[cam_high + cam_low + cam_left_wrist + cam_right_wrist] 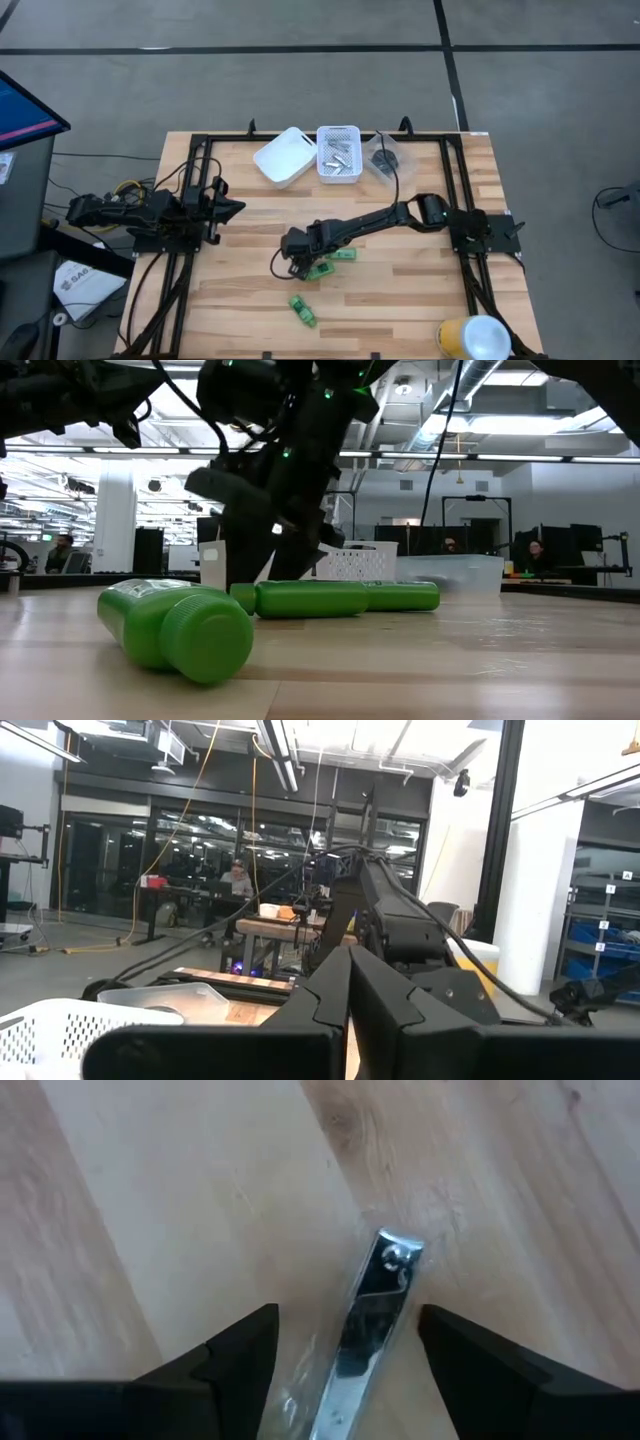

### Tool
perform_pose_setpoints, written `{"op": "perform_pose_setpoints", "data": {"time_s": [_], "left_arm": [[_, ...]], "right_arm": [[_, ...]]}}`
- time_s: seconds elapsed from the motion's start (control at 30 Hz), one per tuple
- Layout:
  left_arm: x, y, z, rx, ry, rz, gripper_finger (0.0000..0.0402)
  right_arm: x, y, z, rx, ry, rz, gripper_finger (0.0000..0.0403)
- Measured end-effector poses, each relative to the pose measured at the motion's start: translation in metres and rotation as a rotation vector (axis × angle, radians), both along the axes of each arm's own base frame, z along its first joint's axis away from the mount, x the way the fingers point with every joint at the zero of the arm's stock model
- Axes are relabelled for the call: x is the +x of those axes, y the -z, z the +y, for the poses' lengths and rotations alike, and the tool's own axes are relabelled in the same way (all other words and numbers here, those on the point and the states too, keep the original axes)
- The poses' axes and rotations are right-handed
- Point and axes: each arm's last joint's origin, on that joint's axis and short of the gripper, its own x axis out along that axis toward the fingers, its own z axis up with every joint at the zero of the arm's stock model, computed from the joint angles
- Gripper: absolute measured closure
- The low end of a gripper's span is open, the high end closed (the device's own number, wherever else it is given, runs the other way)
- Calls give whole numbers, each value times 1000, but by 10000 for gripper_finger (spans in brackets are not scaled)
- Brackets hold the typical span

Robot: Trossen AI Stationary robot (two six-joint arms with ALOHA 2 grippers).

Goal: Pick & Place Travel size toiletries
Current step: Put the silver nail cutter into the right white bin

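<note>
My fingers reach down either side of the silvery item in the right wrist view, so it is time for my right gripper to close. Closing now would catch it.
A slim silvery item [365, 1330] in a clear wrap lies flat on the wooden table. My right gripper [345, 1325] hangs over it pointing down and open, one finger on either side, touching nothing. In the high view that gripper [295, 262] is at the table's middle, beside two green bottles [343, 255] [318, 270]. A third green bottle [303, 311] lies on its side nearer the near edge. My left gripper [235, 208] waits shut at the table's left [350, 965].
At the far edge stand a white bin [285, 155], a white basket [338, 175] with silvery nail clippers, and a clear tub [383, 155] with dark pots. A yellow and white object [475, 338] sits at the near right corner. People sit in the room behind.
</note>
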Motion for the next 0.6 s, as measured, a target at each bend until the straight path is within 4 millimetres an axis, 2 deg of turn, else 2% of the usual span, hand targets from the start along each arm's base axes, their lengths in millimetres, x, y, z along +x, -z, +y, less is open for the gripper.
{"op": "perform_pose_setpoints", "data": {"time_s": [0.1,0.17,0.4,0.47,0.6], "left_arm": [[0,0,0,0,0,0,400],[0,0,0,0,0,0,400],[0,0,0,0,0,0,400],[0,0,0,0,0,0,400],[0,0,0,0,0,0,400]], "right_arm": [[-1,0,0,0,-1,11,174],[-1,1,-1,-1,-1,17,196],[-2,2,-7,2,-35,41,334],[-2,2,-10,0,-51,42,362],[1,2,-14,3,-61,21,362]]}}
